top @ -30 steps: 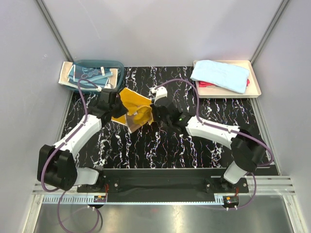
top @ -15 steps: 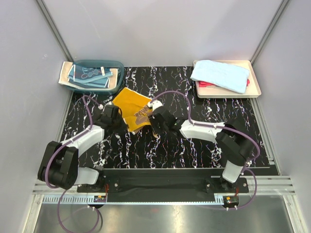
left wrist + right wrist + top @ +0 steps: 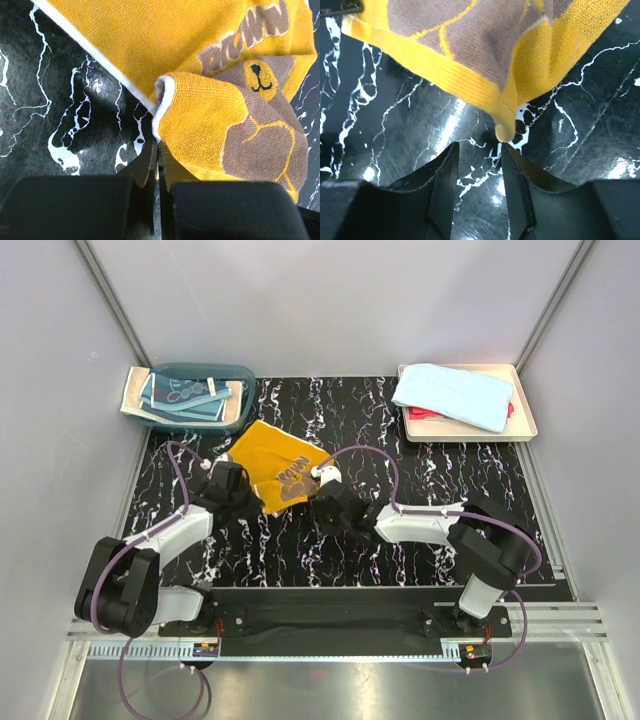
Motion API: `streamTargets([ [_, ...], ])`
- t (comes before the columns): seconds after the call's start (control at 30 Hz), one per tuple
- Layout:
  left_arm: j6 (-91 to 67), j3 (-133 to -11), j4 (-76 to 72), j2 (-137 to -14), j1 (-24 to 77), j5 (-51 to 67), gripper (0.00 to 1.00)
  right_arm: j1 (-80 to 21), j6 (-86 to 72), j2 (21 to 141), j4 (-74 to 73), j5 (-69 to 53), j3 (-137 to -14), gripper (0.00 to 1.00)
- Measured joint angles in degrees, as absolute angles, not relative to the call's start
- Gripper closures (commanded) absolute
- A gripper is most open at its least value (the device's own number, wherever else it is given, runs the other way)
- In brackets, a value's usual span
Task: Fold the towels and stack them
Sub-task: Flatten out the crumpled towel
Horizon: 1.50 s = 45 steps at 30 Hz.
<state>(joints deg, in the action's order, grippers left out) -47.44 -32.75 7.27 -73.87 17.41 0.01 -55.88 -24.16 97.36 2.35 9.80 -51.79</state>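
Note:
The orange-yellow towel needs to be spread and folded. My right gripper will next grab its free near corner (image 3: 311, 499) (image 3: 505, 129), opposite my left gripper, to do that.
An orange-yellow towel (image 3: 272, 466) with a brown bear and "BROWN" lettering lies on the black marbled table, its near part folded over. My left gripper (image 3: 250, 503) is at its near left edge. In the left wrist view the gripper (image 3: 159, 145) is shut on the towel's white-edged fold (image 3: 165, 107). My right gripper (image 3: 316, 503) sits at the towel's near right corner. Its jaws (image 3: 480, 147) stand open, and the towel's corner (image 3: 505, 131) hangs free just beyond the fingertips. A light blue towel (image 3: 455, 393) lies over a red towel (image 3: 430, 415).
The light blue and red towels are in the cream tray (image 3: 525, 425) at the back right. A translucent teal basin (image 3: 238, 375) at the back left holds blue cloths (image 3: 180, 395). Grey walls enclose the table on three sides.
Both arms lowered the orange towel and drew it toward the near side. My right gripper opened and let go of its corner. The left gripper stayed shut.

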Motion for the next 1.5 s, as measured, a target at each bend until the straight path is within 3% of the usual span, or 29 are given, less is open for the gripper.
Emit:
streamTargets([
  [0.83,-46.89,-32.75,7.66,-72.36,17.41,0.01,1.0,-56.36,-31.99,100.01,7.4,20.36,-48.62,0.57],
  [1.0,-46.78,-32.75,7.73,-72.36,17.41,0.01,1.0,-56.36,-32.29,100.2,9.21,20.29,-48.51,0.74],
  [1.17,-46.68,-32.75,8.01,-71.96,17.41,0.01,1.0,-56.38,-33.01,100.49,10.15,20.6,-48.51,1.0],
  [1.37,-46.06,-32.8,10.74,-67.37,17.41,0.6,1.0,-56.45,-31.55,97.49,6.11,23.0,-48.53,1.0],
  [1.5,-45.19,-34.79,15.31,-60.12,18.52,0.91,1.0,-56.53,-27.83,86.13,-2.35,26.39,-49.23,1.0],
])
